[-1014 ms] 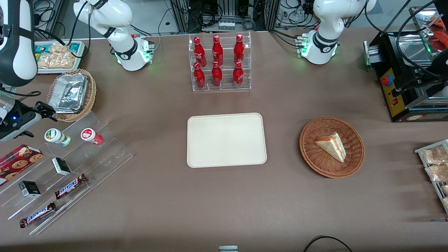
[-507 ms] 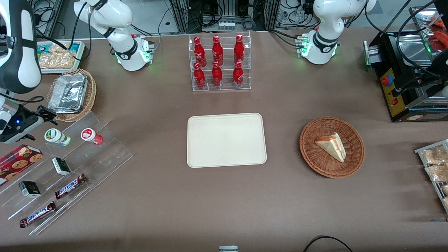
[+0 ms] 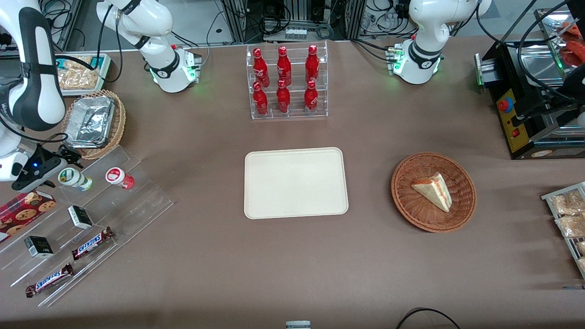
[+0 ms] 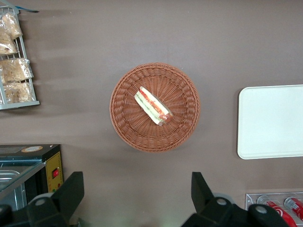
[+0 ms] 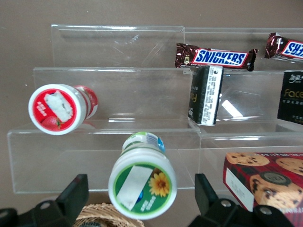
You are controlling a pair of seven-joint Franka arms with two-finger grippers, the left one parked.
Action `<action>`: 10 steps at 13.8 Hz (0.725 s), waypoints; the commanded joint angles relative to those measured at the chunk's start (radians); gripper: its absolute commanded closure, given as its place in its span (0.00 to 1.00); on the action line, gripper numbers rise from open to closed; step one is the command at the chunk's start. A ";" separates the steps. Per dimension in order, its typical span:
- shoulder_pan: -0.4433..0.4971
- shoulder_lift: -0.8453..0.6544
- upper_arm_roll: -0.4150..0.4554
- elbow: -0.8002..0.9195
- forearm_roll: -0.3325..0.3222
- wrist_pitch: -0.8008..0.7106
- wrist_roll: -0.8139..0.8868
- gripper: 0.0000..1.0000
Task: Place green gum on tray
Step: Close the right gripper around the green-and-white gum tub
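Note:
My gripper should next take hold of the small white bottle by its green-rimmed lid point(image 3: 66, 176), to place the green gum on the tray point(image 3: 295, 183).
The green gum point(image 3: 74, 178) is a small white bottle with a green-rimmed lid, lying on the top step of a clear acrylic rack point(image 3: 114, 201), beside the red-lidded bottle point(image 3: 119, 177). In the right wrist view the green gum point(image 5: 142, 183) lies between my spread fingers point(image 5: 71, 196), which do not touch it. My gripper point(image 3: 57, 157) is open, just above the gum and slightly farther from the front camera. The cream tray point(image 3: 295, 183) lies flat at the table's middle, toward the parked arm from the rack.
A wicker basket with a foil pan point(image 3: 93, 122) sits close by the gripper. The rack also carries Snickers bars point(image 3: 91, 242), small dark boxes point(image 3: 80, 217) and a cookie box point(image 3: 25, 208). A cola bottle stand point(image 3: 287, 82) and a basket with a sandwich point(image 3: 433, 192) stand elsewhere.
My gripper has moved toward the green gum, closing in on it from the table's working-arm end. The gum and everything else stay put.

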 commanded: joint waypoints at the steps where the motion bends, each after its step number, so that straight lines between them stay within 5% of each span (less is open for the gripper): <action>1: -0.014 0.011 0.007 -0.024 0.024 0.059 -0.024 0.07; 4: -0.014 0.013 0.007 -0.023 0.027 0.058 -0.022 0.88; 5: -0.012 0.011 0.007 -0.023 0.027 0.055 -0.022 1.00; 10: -0.011 -0.013 0.007 0.003 0.027 0.000 -0.015 1.00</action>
